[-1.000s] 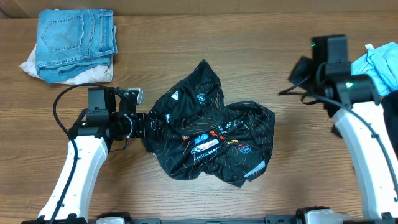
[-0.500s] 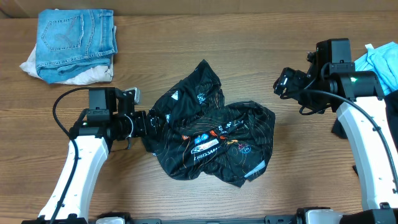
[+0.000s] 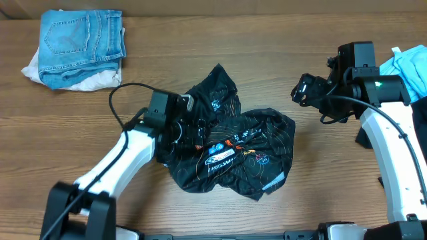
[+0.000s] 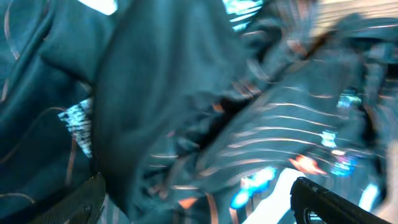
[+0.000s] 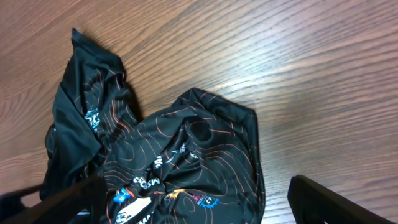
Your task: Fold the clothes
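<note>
I should next use my right gripper to grab the black jersey's outer corner beside the bare wood, opposite my left gripper, to stretch it open for folding.
The clothes I can see include one crumpled black jersey (image 3: pixel 230 143) with tan contour lines, white lettering and small coloured logos, lying mid-table. My left gripper (image 3: pixel 198 131) is pressed low over its left side. In the left wrist view blurred jersey fabric (image 4: pixel 186 106) fills the frame, and the left gripper (image 4: pixel 199 211) stands open with cloth bunched between its wide-set fingers (image 4: pixel 81 202). My right gripper (image 3: pixel 300 90) hangs open above bare wood, right of the jersey. The right wrist view looks down on the jersey (image 5: pixel 168 149), with the right gripper (image 5: pixel 205 211) holding nothing.
Folded blue jeans (image 3: pixel 83 40) lie on a white cloth at the back left corner. A light blue cloth (image 3: pixel 408 69) sits at the right edge behind my right arm. The wooden table (image 3: pixel 280 40) runs all round the jersey.
My left arm has swung right, from beside the jersey's left edge to over it. My right gripper has opened and turned toward the jersey, then held still.
</note>
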Tool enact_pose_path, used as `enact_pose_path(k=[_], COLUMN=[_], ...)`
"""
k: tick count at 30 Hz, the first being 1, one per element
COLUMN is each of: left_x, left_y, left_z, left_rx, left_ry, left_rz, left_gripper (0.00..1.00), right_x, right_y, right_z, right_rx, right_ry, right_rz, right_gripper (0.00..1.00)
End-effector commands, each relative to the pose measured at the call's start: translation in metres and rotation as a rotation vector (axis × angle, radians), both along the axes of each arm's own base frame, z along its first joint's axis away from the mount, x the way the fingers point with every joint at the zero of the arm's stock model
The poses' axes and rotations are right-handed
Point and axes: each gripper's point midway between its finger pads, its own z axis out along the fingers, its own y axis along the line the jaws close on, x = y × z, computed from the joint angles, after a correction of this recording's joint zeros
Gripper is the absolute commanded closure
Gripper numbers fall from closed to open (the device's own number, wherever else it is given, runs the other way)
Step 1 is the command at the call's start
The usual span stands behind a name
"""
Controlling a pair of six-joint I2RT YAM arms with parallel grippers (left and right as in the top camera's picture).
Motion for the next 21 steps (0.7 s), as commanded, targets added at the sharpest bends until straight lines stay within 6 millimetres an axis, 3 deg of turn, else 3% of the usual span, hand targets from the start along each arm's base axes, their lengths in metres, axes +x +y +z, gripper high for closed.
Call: enact_pose_path(k=[1, 5, 7, 10, 12, 14, 15, 18, 19, 20, 21], left_x=[0.028, 0.038, 0.040, 0.040, 0.040, 0.040, 0.040, 0.040, 0.040, 0.040, 0.040], left_y=[0.006, 0.004, 0.003, 0.003, 0.003, 0.003, 0.003, 0.003, 0.003, 0.003, 0.003], left_z=[-0.006, -0.013, -0.014, -0.015, -0.015, -0.015, -0.015, -0.015, -0.015, -0.015, -0.015], left_rx=[0.067, 0.078, 0.079, 0.080, 0.079, 0.079, 0.079, 0.079, 0.079, 0.079, 0.079], left_ry=[-0.011, 0.001, 0.005, 0.007, 0.006, 0.006, 0.006, 0.006, 0.006, 0.006, 0.006], left_rz=[0.052, 0.054, 0.054, 0.055, 0.054, 0.054, 0.054, 0.054, 0.054, 0.054, 0.054], left_gripper=[0.03, 0.03, 0.11, 0.34, 0.51, 0.59, 0.62, 0.73, 0.80, 0.96, 0.96], right_x=[0.000, -0.003, -0.006, -0.012, -0.017, -0.023, -0.031, -0.037, -0.038, -0.041, -0.042], right_y=[0.001, 0.001, 0.001, 0.000, 0.000, 0.000, 0.002, 0.014, 0.019, 0.026, 0.029], right_z=[0.003, 0.001, 0.000, -0.005, -0.014, -0.027, -0.047, -0.068, -0.074, -0.084, -0.089], right_rx=[0.002, 0.001, 0.000, 0.000, -0.001, -0.002, 0.011, 0.084, 0.113, 0.155, 0.172], right_ry=[0.003, 0.015, 0.027, 0.056, 0.082, 0.113, 0.149, 0.168, 0.171, 0.172, 0.173], right_rz=[0.006, 0.009, 0.009, 0.008, 0.008, 0.007, 0.005, 0.029, 0.038, 0.051, 0.056], right_gripper=[0.03, 0.03, 0.05, 0.16, 0.19, 0.19, 0.18, 0.18, 0.17, 0.14, 0.14])
